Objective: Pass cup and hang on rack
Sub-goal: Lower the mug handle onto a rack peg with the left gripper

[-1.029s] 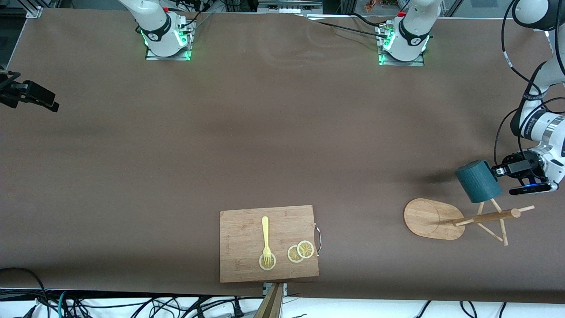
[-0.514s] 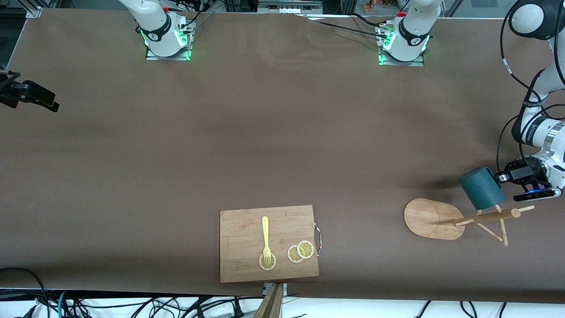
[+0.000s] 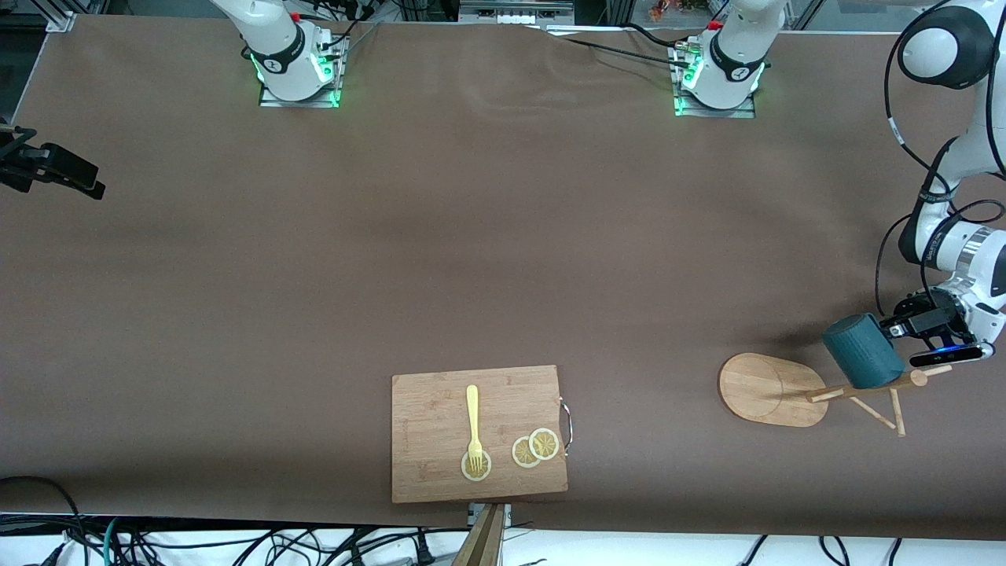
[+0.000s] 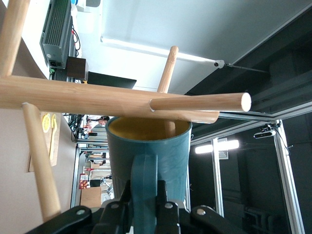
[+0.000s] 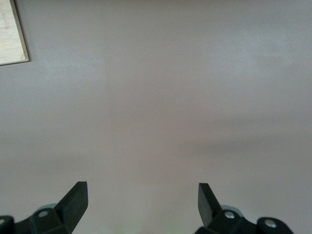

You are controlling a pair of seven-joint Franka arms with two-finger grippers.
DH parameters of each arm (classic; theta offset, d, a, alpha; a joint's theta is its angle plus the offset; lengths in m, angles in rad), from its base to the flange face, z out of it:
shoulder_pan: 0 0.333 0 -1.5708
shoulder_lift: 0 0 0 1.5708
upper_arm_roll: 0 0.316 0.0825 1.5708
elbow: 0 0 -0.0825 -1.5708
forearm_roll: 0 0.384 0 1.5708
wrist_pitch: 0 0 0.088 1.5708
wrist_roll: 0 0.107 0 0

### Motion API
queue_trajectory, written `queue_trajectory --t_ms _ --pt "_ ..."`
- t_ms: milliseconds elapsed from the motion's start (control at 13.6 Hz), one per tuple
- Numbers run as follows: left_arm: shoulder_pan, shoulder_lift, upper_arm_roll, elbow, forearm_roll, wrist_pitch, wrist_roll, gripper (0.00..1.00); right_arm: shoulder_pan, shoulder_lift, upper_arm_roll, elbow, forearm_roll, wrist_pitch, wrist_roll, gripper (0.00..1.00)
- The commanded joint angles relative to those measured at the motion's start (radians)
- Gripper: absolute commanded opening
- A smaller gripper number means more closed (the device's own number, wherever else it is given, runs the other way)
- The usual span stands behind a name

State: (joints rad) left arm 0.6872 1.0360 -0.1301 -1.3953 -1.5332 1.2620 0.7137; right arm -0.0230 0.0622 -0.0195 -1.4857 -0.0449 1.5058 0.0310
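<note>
My left gripper should open now. The dark teal cup's rim is around the rack's peg, so the cup would stay on the peg.
My left gripper (image 3: 892, 328) is shut on the loop handle of the dark teal cup (image 3: 863, 351) and holds it tilted over the upper pegs of the bamboo rack (image 3: 762, 389). In the left wrist view the cup (image 4: 146, 146) shows its yellowish inside, the rack's post (image 4: 73, 97) crosses just past its rim, and one peg (image 4: 169, 127) reaches into its mouth. The left gripper (image 4: 145, 187) clamps the handle from both sides. My right gripper (image 5: 141, 192) hangs open over bare table with nothing between its fingers.
A wooden cutting board (image 3: 440, 440) lies near the front edge with a yellow fork (image 3: 472, 417) and lemon slices (image 3: 534, 448) on it. Its corner (image 5: 12, 39) shows in the right wrist view. Brown table cloth covers the rest.
The left gripper has carried the cup down and toward the left arm's end, from above the rack's pegs to right against them. The right arm has not moved.
</note>
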Motion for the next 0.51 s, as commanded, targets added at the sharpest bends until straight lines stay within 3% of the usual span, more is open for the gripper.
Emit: queue_trajectory --t_ms 0,220,367,441 --pt "0.011 0.032 -0.002 0.036 -0.039 -0.004 -0.026 0.09 -0.011 -0.007 0.009 -0.004 -0.006 -0.004 -0.016 1.00" --pt "0.012 0.030 -0.002 0.036 -0.076 -0.010 -0.049 0.17 -0.011 -0.007 0.009 -0.004 -0.006 -0.004 -0.017 1.00" --pt "0.012 0.030 -0.003 0.036 -0.077 -0.012 -0.054 0.45 -0.011 -0.007 0.009 -0.004 -0.007 -0.004 -0.017 1.00" --pt "0.015 0.030 -0.002 0.036 -0.071 -0.013 -0.048 0.99 -0.011 -0.007 0.009 -0.004 -0.007 -0.004 -0.017 1.00"
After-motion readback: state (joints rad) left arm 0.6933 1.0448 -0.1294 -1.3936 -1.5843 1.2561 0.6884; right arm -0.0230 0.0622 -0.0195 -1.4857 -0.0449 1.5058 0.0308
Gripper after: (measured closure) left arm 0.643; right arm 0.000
